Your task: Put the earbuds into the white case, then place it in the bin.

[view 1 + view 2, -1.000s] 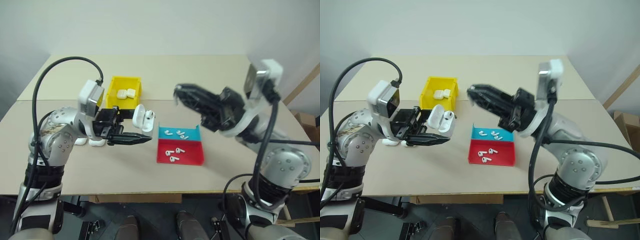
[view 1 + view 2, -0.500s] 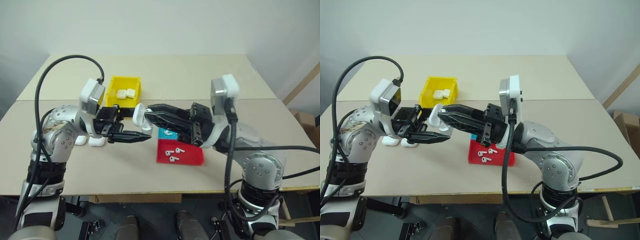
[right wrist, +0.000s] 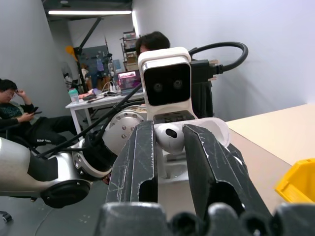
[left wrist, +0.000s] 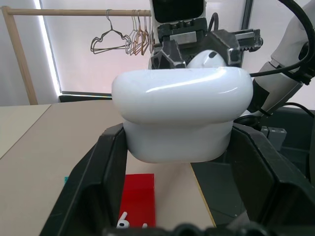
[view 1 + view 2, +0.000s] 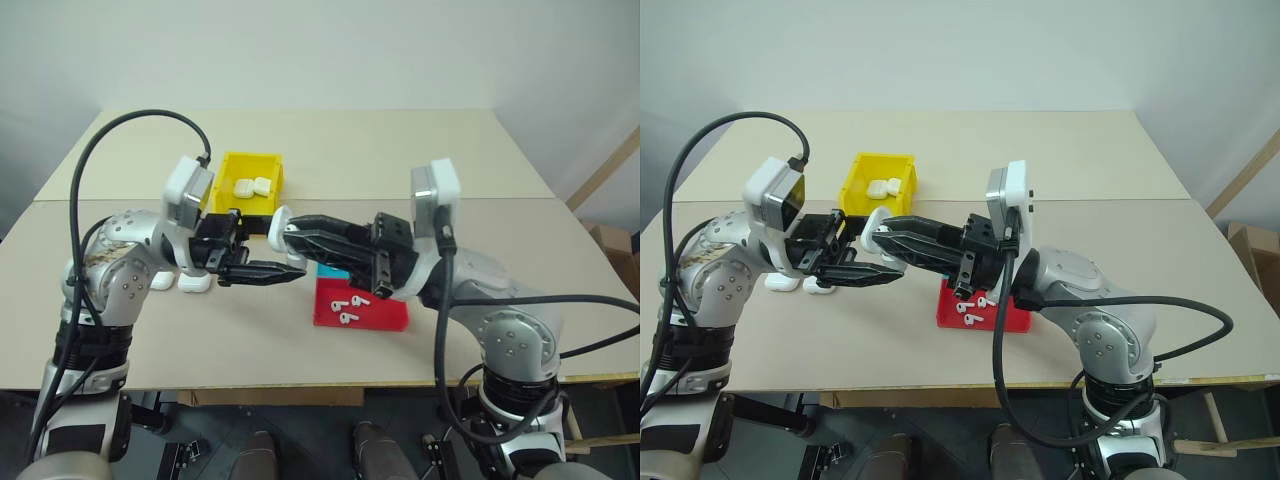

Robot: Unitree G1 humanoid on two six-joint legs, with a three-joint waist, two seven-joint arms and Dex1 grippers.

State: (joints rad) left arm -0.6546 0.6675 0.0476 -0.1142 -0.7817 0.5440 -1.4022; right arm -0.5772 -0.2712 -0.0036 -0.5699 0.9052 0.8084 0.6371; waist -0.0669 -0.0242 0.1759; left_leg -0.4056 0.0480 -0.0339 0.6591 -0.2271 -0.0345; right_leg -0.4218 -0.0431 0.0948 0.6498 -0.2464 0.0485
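Observation:
I should open my right gripper now. The earbud (image 3: pixel 170 138) is low against the open white case in the right wrist view, so the earbud would stay in the case.
The white case (image 4: pixel 179 115) is held above the table with its lid flipped open, and my left gripper (image 5: pixel 282 262) is shut on its body. My right gripper (image 5: pixel 290 233) reaches across from the right, its tips right at the open case. It is shut on one earbud (image 3: pixel 167 137), which sits just in front of the case's lid (image 3: pixel 212 129). More earbuds (image 5: pixel 350 305) lie in the red and blue tray (image 5: pixel 385 318). The yellow bin (image 5: pixel 228 192) stands behind my left gripper with two white cases (image 5: pixel 250 186) inside.
Two more white cases (image 5: pixel 178 283) lie on the table under my left forearm. The tray sits just below my right forearm. Beyond the bin the tabletop (image 5: pixel 380 150) runs bare to the wall. People sit at a desk (image 3: pixel 98 101) in the room behind.
My right gripper has swung left from above the tray to the open case, carrying the earbud. My left gripper has kept the case in place.

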